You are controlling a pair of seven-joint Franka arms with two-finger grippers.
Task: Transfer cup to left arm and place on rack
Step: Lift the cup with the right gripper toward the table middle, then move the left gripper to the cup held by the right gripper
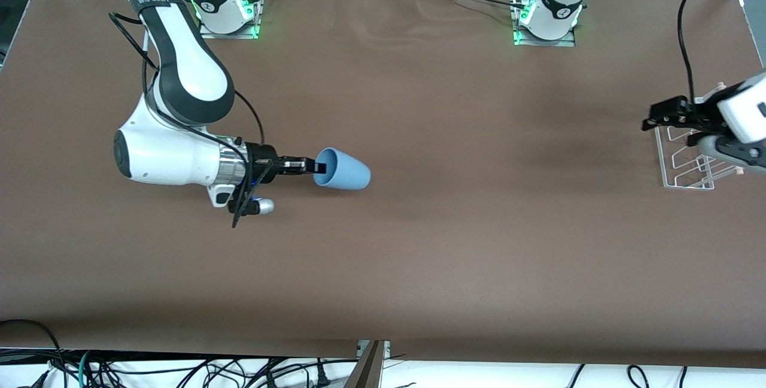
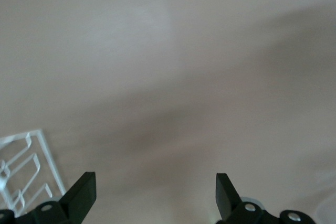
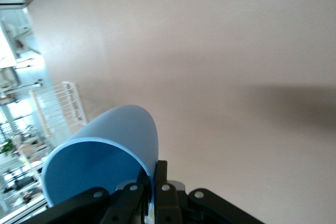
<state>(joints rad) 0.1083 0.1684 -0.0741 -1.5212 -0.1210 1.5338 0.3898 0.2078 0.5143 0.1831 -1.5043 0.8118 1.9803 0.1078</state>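
Observation:
The light-blue cup next needs to be grabbed with my left gripper by its closed base end (image 1: 359, 175), so that I can place it on the rack (image 1: 688, 163).
The light-blue cup (image 1: 342, 169) lies on its side in the air, mouth toward my right gripper (image 1: 317, 167). That gripper is shut on the cup's rim, one finger inside and one outside, over the table toward the right arm's end. The right wrist view shows the cup (image 3: 110, 145) pinched in the right gripper (image 3: 154, 174). My left gripper (image 1: 653, 117) is open and empty, hovering by the rack (image 1: 688, 163) at the left arm's end. In the left wrist view the left gripper (image 2: 156, 182) holds nothing, and the rack (image 2: 26, 166) shows at the edge.
The brown table (image 1: 479, 226) lies bare between the cup and the rack. The rack also shows far off in the right wrist view (image 3: 63, 106). Cables (image 1: 179, 370) run along the table edge nearest the front camera.

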